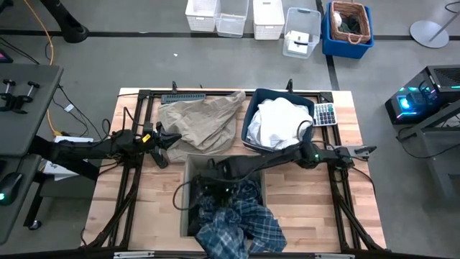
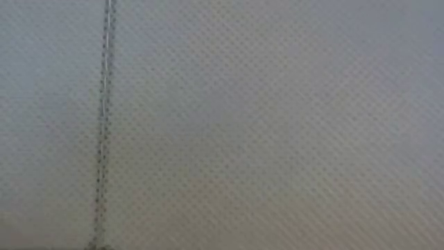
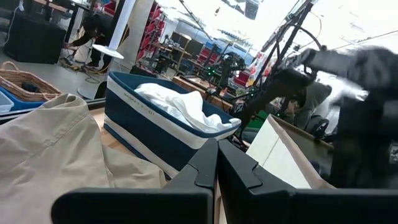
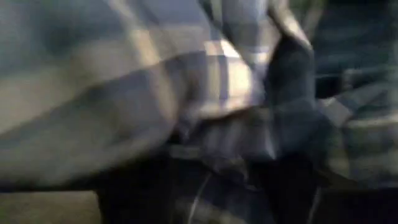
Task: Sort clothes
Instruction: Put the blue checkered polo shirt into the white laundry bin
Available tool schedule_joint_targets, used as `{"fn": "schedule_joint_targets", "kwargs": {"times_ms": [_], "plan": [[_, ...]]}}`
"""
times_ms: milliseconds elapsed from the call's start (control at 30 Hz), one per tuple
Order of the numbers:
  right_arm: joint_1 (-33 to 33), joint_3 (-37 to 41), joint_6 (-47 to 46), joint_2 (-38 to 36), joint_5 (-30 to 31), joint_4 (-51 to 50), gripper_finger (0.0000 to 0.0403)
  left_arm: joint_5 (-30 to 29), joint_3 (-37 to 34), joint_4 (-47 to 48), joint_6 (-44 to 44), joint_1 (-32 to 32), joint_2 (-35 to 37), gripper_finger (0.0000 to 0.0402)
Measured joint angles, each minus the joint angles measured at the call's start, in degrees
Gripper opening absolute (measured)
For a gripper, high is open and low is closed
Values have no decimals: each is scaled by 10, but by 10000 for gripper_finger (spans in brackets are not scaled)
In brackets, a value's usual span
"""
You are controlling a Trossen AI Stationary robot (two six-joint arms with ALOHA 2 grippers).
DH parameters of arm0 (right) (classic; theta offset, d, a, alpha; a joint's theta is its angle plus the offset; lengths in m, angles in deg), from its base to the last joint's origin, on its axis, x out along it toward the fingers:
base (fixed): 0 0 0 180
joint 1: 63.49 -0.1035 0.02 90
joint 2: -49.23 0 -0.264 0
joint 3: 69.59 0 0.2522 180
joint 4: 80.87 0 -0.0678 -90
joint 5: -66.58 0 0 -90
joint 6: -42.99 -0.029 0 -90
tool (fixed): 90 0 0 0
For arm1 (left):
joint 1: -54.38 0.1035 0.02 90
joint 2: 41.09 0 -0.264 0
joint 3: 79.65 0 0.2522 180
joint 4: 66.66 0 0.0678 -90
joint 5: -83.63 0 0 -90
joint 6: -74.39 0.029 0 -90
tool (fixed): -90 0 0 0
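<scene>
I should tuck the plaid shirt into the bin (image 1: 189,205) next, so I should grab the shirt by its overhanging fold (image 1: 243,234) with my right gripper.
A blue-and-white plaid shirt (image 1: 241,223) spills out of an open bin (image 1: 188,169) at the table's near middle, over its near rim. It fills the right wrist view (image 4: 124,74). My right gripper (image 1: 210,181) is down in that bin, at the shirt's far end, among dark cloth (image 1: 215,196). A beige-khaki garment (image 1: 201,119) lies spread on the far left of the table. A white garment (image 1: 282,121) lies in a blue bin (image 1: 251,119) at the far right. My left gripper (image 1: 167,142) is shut and empty beside the beige garment (image 3: 43,149).
A calculator (image 1: 325,114) lies to the right of the blue bin. The low view is filled by a grey mesh surface (image 2: 277,125) close to the camera. White crates (image 1: 237,18) and a blue box holding a wicker basket (image 1: 348,25) stand on the floor beyond the table.
</scene>
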Motion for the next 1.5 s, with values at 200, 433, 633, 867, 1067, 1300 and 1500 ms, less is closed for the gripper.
{"fn": "schedule_joint_targets", "kwargs": {"times_ms": [200, 433, 633, 867, 1067, 1300, 1500], "plan": [[34, -2, 13, -75, 2, -2, 217, 0, 0, 0, 0, 0, 0, 0], [54, -2, 24, -183, -48, -24, 216, 0, 0, 0, 0, 0, 0, 0], [-37, 4, -47, -286, 22, -157, 216, 0, 0, 0, 0, 0, 0, 0], [-266, 172, -328, -372, 153, -155, 216, 0, 0, 0, 0, 0, 0, 0], [-378, 430, -556, -420, 150, 196, 216, 0, 0, 0, 0, 0, 0, 0], [-379, 551, -623, -453, 311, 248, 216, 0, 0, 0, 0, 0, 0, 0], [-378, 573, -615, -469, 338, 241, 216, 0, 0, 0, 0, 0, 0, 0]]}}
